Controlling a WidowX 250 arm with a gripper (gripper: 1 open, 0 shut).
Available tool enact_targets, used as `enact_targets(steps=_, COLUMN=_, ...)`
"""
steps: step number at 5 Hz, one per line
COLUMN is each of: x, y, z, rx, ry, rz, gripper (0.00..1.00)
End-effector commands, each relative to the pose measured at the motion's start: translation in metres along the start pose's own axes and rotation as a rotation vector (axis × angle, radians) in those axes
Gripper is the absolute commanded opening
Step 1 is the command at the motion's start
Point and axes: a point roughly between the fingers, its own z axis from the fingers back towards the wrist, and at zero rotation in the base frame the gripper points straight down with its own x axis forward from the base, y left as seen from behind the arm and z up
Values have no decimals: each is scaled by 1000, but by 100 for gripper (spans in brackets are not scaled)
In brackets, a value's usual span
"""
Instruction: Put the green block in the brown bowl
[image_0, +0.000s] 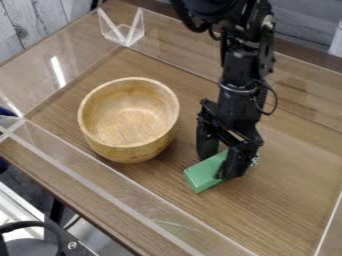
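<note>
My gripper grabs the green block by one end next, leaving its other end hanging free to put the block in the brown bowl.
The green block lies flat on the wooden table, right of the brown bowl. My gripper points straight down over the block's far end, open, its black fingers standing on either side of that end. The near end of the block sticks out toward the camera. The fingers hide the block's far part, so contact cannot be judged. The bowl stands upright and holds nothing, about a hand's width left of the gripper.
A clear plastic wall runs along the table's front edge and left side. A small clear stand sits at the back left. The black arm rises to the top of the view.
</note>
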Motion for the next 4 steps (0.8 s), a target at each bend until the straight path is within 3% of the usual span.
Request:
enact_targets(steps=1, x=3, y=2, z=5, rx=5, ry=-12, rz=-30, gripper=100)
enact_targets(steps=4, x=2, y=19, z=6, rx=-31, ry=-47, rz=-77, gripper=100)
